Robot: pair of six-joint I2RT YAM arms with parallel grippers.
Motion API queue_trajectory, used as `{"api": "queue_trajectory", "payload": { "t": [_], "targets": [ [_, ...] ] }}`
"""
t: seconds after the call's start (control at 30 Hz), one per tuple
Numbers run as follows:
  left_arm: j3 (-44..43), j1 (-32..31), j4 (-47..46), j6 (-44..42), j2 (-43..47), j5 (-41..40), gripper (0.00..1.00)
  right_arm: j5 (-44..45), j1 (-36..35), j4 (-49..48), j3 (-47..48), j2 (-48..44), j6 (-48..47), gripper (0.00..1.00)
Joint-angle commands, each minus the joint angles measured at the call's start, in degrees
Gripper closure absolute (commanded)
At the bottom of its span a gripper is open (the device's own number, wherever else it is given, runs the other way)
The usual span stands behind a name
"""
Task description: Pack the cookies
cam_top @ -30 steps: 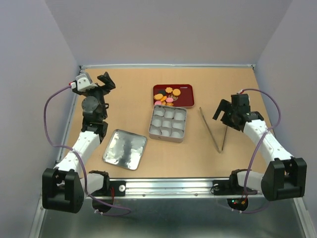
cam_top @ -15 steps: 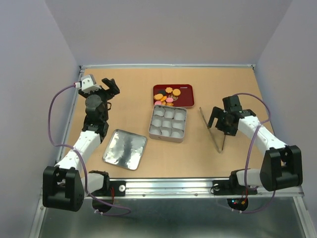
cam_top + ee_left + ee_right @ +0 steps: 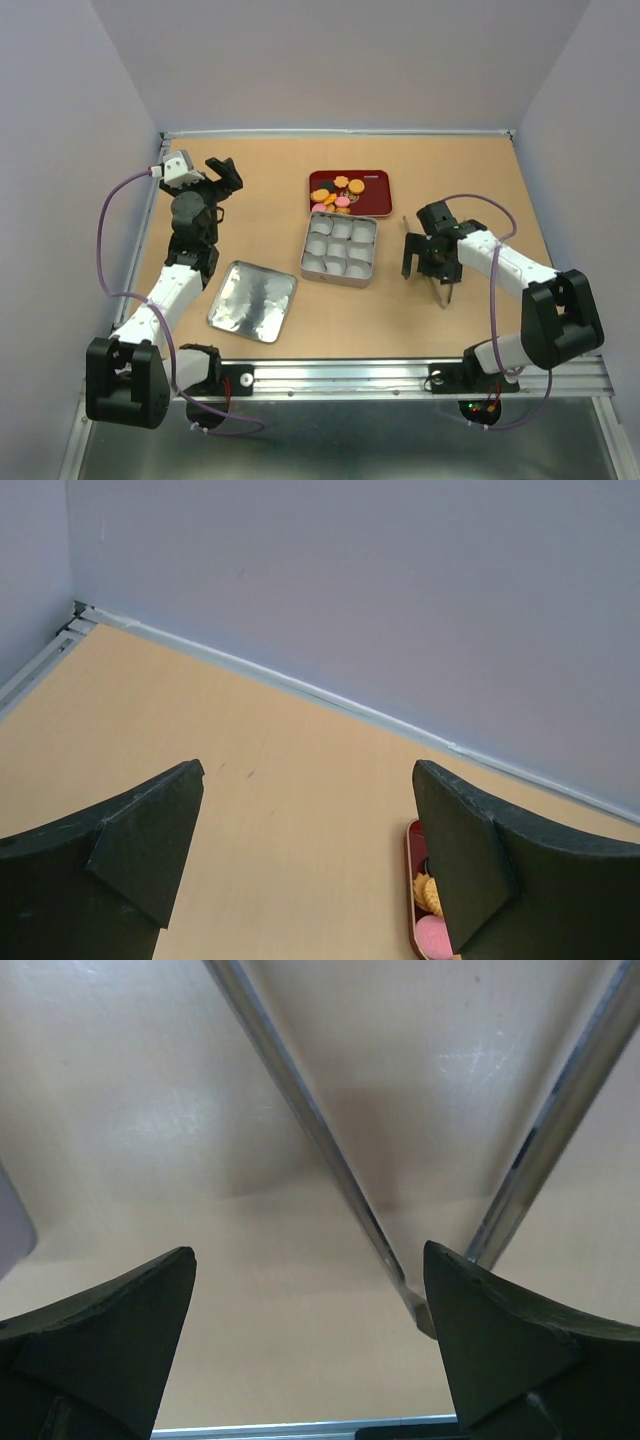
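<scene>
I need to pick up the metal tongs next with my right gripper, holding them by a slender arm (image 3: 438, 292), to pack the cookies into the silver tin (image 3: 339, 249).
The cookies (image 3: 338, 192), orange, yellow, pink and dark brown, lie in a dark red tray (image 3: 378, 182) at the back centre. In the left wrist view a pink and a yellow cookie (image 3: 432, 920) peek out beside my right-hand finger. The left gripper (image 3: 222, 175) is open and raised at the far left, well apart from the tray, with nothing between its fingers (image 3: 308, 780). My right gripper (image 3: 427, 268) hangs open low over metal tongs (image 3: 442, 296). In the right wrist view the tongs (image 3: 320, 1150) lie on the table between and beyond the open fingers (image 3: 308, 1255), not gripped.
A silver tin (image 3: 340, 248) with nine empty compartments stands just in front of the tray; its corner (image 3: 8, 1230) shows at the left of the right wrist view. Its lid (image 3: 252, 300) lies at the front left. Walls enclose the table on three sides.
The right arm has swung left and down until its open gripper is over the tongs. The left gripper shifted slightly right early on, then held still.
</scene>
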State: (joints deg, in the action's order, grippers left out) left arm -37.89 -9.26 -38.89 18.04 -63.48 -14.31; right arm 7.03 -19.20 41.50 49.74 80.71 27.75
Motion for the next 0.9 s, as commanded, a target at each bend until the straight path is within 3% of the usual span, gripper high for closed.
{"api": "queue_trajectory", "payload": {
  "t": [0.0,0.27,0.53,0.6,0.7,0.73,0.87],
  "targets": [
    [0.97,0.03,-1.54,0.59,1.78,1.03,0.04,5.99,-0.31,3.42,4.48,0.76,-0.14,0.00],
    [1.41,0.03,-1.54,1.21,1.35,1.12,0.04,10.37,-0.40,4.38,10.47,6.12,-1.82,0.00],
    [1.59,0.03,-1.54,2.35,-0.15,2.44,0.05,6.60,-0.40,-0.97,10.21,11.31,-1.99,0.03],
    [1.50,-0.06,-1.54,2.43,-0.24,3.32,0.06,6.16,-0.40,-2.38,10.21,12.71,-2.52,0.13],
    [1.41,-0.15,-1.54,2.70,-0.32,3.93,0.06,5.36,-0.49,-3.26,10.38,13.78,-2.61,0.47],
    [1.41,-0.32,-1.45,2.96,-0.15,4.20,0.06,5.19,-0.40,-3.44,10.38,13.86,-2.52,0.64],
    [1.24,-1.03,-1.19,3.31,-0.32,5.60,0.07,5.54,-0.40,-4.14,10.21,13.69,-2.96,0.94]
  ]
}}
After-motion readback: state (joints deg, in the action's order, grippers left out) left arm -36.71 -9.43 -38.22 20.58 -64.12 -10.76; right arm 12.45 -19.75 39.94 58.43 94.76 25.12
